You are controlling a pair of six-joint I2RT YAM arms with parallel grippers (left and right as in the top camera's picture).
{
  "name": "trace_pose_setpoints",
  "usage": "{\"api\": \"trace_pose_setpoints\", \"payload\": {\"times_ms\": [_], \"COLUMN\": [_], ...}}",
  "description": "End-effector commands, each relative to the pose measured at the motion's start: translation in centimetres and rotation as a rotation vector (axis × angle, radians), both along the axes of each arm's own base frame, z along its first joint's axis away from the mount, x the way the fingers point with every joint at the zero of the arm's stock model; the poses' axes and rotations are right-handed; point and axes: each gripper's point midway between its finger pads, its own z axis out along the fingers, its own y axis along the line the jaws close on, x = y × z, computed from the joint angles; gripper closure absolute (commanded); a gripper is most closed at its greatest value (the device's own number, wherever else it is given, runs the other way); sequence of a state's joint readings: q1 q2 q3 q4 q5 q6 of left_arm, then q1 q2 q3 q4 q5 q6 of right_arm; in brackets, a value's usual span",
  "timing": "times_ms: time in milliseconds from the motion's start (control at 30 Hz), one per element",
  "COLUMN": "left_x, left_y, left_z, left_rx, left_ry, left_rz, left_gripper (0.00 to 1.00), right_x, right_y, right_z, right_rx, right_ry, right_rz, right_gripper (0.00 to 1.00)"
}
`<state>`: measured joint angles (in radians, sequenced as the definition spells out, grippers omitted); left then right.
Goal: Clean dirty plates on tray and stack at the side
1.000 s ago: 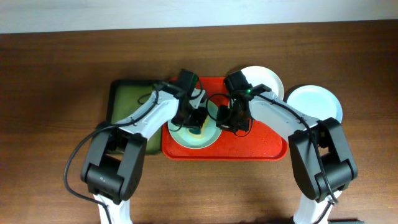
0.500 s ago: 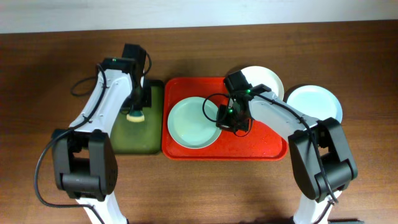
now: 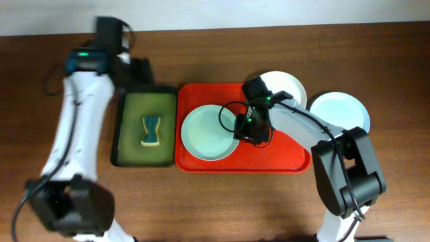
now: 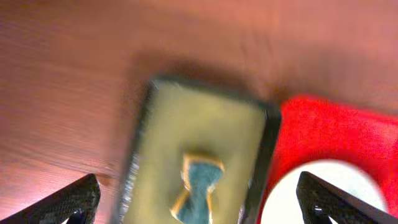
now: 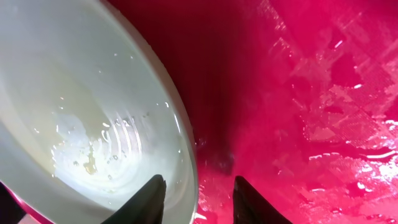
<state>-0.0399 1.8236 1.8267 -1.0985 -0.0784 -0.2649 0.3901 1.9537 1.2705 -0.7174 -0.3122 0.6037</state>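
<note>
I should close my right gripper to catch the pale blue-green plate, because its rim (image 3: 236, 137) (image 5: 195, 190) is between my open fingers.
A pale blue-green plate (image 3: 208, 133) lies on the left half of the red tray (image 3: 282, 158); in the right wrist view the plate (image 5: 81, 106) shows wet streaks and a faint yellowish smear. My right gripper (image 3: 247, 129) sits low at the plate's right rim. It is open, with one finger over the plate and the other over the tray (image 5: 323, 93), and the rim runs between them. A white plate (image 3: 287, 86) overlaps the tray's far right corner. Another pale plate (image 3: 340, 111) lies on the table to the right. My left gripper (image 3: 139, 68) hangs wide open and empty, high over the table's far left.
A dark green tray (image 3: 127, 148) with a black rim lies against the red tray's left side. On it rests a blue-and-yellow sponge (image 3: 152, 131), which the left wrist view shows from above (image 4: 200, 186). Brown wooden tabletop (image 3: 222, 202) surrounds both trays.
My left gripper carried the sponge from the plate to the green tray, let it go and pulled back up to the far left. My right gripper's jaws have parted at the plate's rim.
</note>
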Motion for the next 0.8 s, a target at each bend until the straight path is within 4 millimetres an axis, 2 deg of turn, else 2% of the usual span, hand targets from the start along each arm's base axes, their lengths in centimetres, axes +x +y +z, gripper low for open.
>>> {"api": "trace_pose_setpoints", "payload": {"times_ms": [0,33,67,133,233,267,333,367,433,500,633,733,767], "left_x": [-1.1,-1.7,-2.2,-2.2,-2.2,-2.2,-2.2,-2.2,-2.2,-2.2,-2.2,-2.2,-2.2], "left_y": [4.6,5.5,6.4,6.8,6.7,6.7,6.7,6.7,6.7,6.7,6.7,6.7,6.7], "left_z": [3.1,2.7,2.5,2.5,2.5,2.5,2.5,2.5,2.5,2.5,2.5,2.5,2.5], "left_rx": [-0.022,-0.022,-0.021,-0.021,-0.021,-0.021,-0.021,-0.021,-0.021,-0.021,-0.021,-0.022,-0.022], "left_ry": [-0.064,-0.037,-0.018,-0.019,-0.019,-0.019,-0.019,-0.019,-0.019,-0.019,-0.019,-0.018,-0.019], "left_rz": [0.140,0.164,0.186,0.194,0.193,0.193,0.193,0.193,0.193,0.193,0.193,0.193,0.193], "left_gripper": [0.01,0.01,0.00,0.01,0.01,0.01,0.00,0.01,0.01,0.01,0.01,0.01,0.01], "right_x": [-0.3,-0.2,-0.3,-0.2,0.4,0.4,0.4,0.7,0.9,0.1,-0.8,0.0,0.7], "right_y": [-0.4,-0.7,-0.9,-0.4,-0.9,-0.9,-0.9,-1.6,-2.9,-4.9,-5.8,-5.4,-5.3], "right_z": [-0.5,-0.7,-0.9,-0.9,-1.0,-1.0,-1.0,-0.7,1.0,1.4,2.3,4.8,6.6], "right_rx": [-0.030,-0.061,-0.094,-0.107,-0.148,-0.148,-0.148,-0.147,-0.088,-0.090,-0.056,-0.046,-0.042], "right_ry": [-0.001,-0.011,-0.022,-0.044,-0.076,-0.076,-0.075,-0.072,-0.038,0.039,0.089,0.077,0.059], "right_rz": [0.005,0.005,0.012,0.026,0.023,0.023,0.021,0.001,-0.049,-0.088,-0.039,-0.013,0.001], "right_gripper": [0.64,0.64,0.70,0.77,0.87,0.96,0.96,0.96,0.96,0.96,0.96,0.96,0.96]}}
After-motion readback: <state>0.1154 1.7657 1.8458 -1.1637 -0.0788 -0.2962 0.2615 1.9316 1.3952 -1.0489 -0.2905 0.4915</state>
